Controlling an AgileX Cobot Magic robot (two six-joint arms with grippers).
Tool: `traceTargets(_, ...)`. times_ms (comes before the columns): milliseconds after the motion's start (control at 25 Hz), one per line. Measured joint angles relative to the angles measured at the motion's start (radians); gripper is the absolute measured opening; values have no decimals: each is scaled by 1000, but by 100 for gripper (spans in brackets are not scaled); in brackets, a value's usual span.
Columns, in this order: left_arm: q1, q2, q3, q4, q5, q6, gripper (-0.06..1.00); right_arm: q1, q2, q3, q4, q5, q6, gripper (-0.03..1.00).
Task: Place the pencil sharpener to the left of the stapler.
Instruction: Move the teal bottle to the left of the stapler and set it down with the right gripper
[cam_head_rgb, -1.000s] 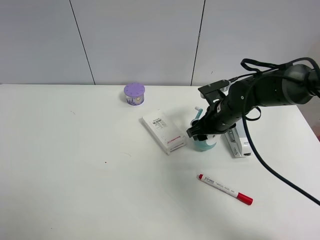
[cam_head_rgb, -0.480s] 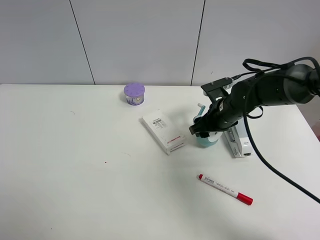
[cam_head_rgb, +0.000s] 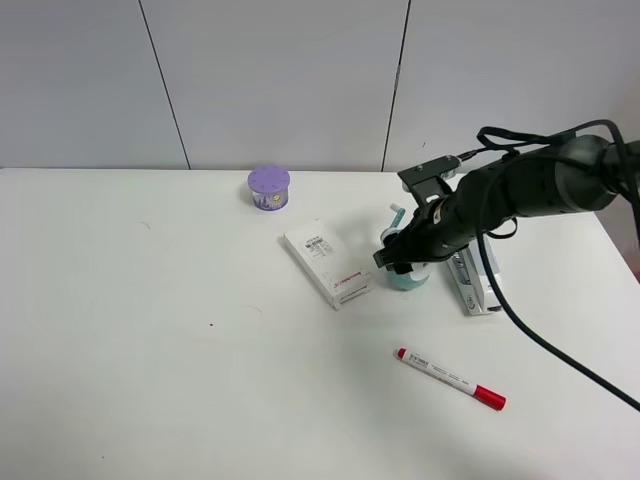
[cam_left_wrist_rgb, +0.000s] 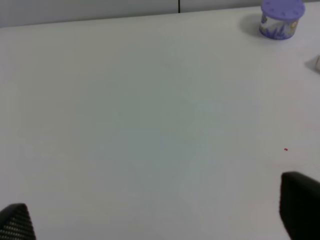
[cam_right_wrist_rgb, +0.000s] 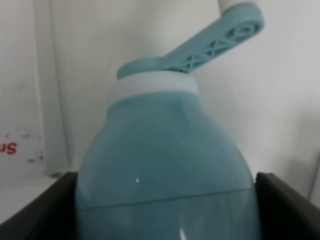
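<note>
My right gripper should open now, because the teal pencil sharpener's lower edge (cam_head_rgb: 407, 284) is on the tabletop beside the stapler (cam_head_rgb: 476, 276).
The teal pencil sharpener (cam_head_rgb: 407, 279) stands on the white table (cam_head_rgb: 150, 330), between the white box and the stapler (cam_head_rgb: 476, 276), close to the stapler's left side. My right gripper (cam_head_rgb: 404, 260) comes down over it from the right and is shut on it. In the right wrist view the teal body (cam_right_wrist_rgb: 165, 170) fills the space between both dark fingers (cam_right_wrist_rgb: 37, 202), with the crank handle (cam_right_wrist_rgb: 215, 42) sticking out beyond. My left gripper (cam_left_wrist_rgb: 157, 217) is open over bare table, and only its fingertips show.
A white box with red print (cam_head_rgb: 327, 263) lies just left of the sharpener. A purple round container (cam_head_rgb: 268, 187) sits near the back, also seen by the left wrist (cam_left_wrist_rgb: 282, 19). A red-and-white marker (cam_head_rgb: 450, 379) lies toward the front right.
My right gripper and the sharpener have shifted slightly back and a little left, staying beside the stapler. The other objects have not moved.
</note>
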Motion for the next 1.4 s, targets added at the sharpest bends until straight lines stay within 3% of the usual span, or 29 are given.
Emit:
traceTargets(600,0,0,0,0,0,0,99,-1,5,0,15,4,4,66)
traceTargets(680,0,0,0,0,0,0,99,-1,5,0,17,5,4,72)
traceTargets(800,0,0,0,0,0,0,99,-1,13,0,17,5,4,92)
traceTargets(880,0,0,0,0,0,0,99,-1,14,0,17,5,6,97)
traceTargets(1120,0,0,0,0,0,0,99,-1,13,0,17,15,8,99)
traceTargets(1400,0,0,0,0,0,0,99,-1,-159,0,45,157,8,99)
